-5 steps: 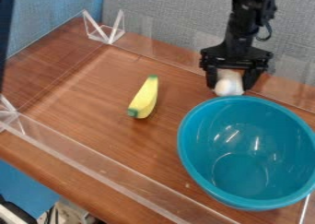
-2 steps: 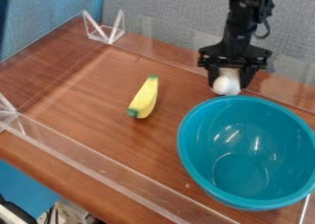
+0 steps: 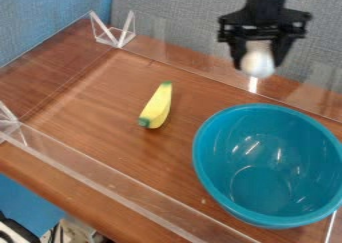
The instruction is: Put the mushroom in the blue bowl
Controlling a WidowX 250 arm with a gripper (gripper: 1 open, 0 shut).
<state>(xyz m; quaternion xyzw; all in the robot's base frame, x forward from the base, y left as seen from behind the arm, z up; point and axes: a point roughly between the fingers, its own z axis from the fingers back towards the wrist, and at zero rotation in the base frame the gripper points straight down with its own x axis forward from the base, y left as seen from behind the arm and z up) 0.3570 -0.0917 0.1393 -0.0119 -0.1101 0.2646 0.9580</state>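
My gripper moves the mushroom toward the bowl, before it lets go. It is too early to release, since the mushroom (image 3: 257, 60) hangs high above and behind the blue bowl's far rim (image 3: 265, 106).
My gripper (image 3: 258, 55) hangs well above the wooden table at the upper right, pointing down, its black fingers shut on the mushroom (image 3: 257, 60). Only the mushroom's cream-white body shows between the fingers; its cap is not clear. The blue bowl (image 3: 267, 163) sits at the lower right, deep, glossy and empty. The held mushroom is above and behind the bowl's far rim, clear of the table.
A yellow-green banana toy (image 3: 156, 105) lies on the table left of the bowl. Clear acrylic walls (image 3: 114, 29) edge the wooden table (image 3: 80, 87) at the back and front. A grey fabric backdrop stands behind.
The gripper closed on the mushroom down at the table, then rose with it, lifting it off the wood. Bowl and banana have not moved.
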